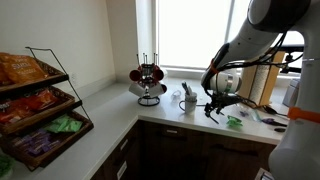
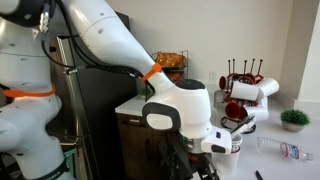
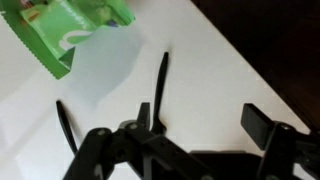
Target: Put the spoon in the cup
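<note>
My gripper grabs the slim dark spoon (image 3: 160, 88) across its near end next, since this leaves its far end free to enter the cup.
The white cup (image 1: 188, 101) stands on the counter, between the mug rack and my gripper. It is out of the wrist view. My gripper (image 1: 213, 105) hangs low over the white counter to the cup's right. In the wrist view the gripper (image 3: 202, 118) is open and empty. A slim dark spoon (image 3: 160, 88) lies flat on the counter, its near end between the two open fingers. A second dark utensil (image 3: 65, 125) lies further to the side.
A green packet (image 3: 70, 30) lies just beyond the utensils and also shows in an exterior view (image 1: 235, 122). A wire mug rack (image 1: 150, 80) with red and white mugs stands near the window. A tiered snack rack (image 1: 35, 105) fills the side counter. The counter edge (image 3: 250, 60) is close.
</note>
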Controlling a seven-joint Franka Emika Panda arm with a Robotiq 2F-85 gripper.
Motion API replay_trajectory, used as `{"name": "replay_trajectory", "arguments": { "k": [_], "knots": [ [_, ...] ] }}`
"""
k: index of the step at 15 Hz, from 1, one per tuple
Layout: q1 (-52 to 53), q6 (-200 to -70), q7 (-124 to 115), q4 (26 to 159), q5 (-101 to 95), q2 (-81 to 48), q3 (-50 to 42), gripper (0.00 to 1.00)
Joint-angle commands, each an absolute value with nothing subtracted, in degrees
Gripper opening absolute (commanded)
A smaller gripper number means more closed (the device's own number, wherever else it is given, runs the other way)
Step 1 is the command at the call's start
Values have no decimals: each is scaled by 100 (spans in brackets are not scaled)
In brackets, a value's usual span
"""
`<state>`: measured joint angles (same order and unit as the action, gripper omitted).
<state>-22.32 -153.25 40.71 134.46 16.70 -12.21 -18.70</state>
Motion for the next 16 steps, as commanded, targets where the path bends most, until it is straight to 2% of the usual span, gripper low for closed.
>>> {"name": "replay_trajectory", "arguments": {
  "k": [1, 2, 3, 4, 9, 13, 14, 15, 16],
  "knots": [
    [-2649, -15720, 4473, 13206, 1871, -1594, -1478, 89],
    [-2724, -15800, 4484, 13167, 1814, -1668, -1419, 80],
    [-2783, -15865, 4465, 13139, 1747, -1725, -1371, 64],
    [-2843, -15929, 4485, 13111, 1713, -1779, -1324, 64],
    [-3116, -16058, 4534, 13002, 1678, -1987, -1093, 34],
    [-3221, -16040, 4504, 12941, 1614, -2097, -1013, 27],
    [-3239, -16038, 4491, 12932, 1594, -2122, -999, 19],
    [-3259, -16029, 4488, 12923, 1580, -2145, -983, 19],
    [-3273, -16028, 4479, 12913, 1566, -2161, -971, 10]
  ]
}}
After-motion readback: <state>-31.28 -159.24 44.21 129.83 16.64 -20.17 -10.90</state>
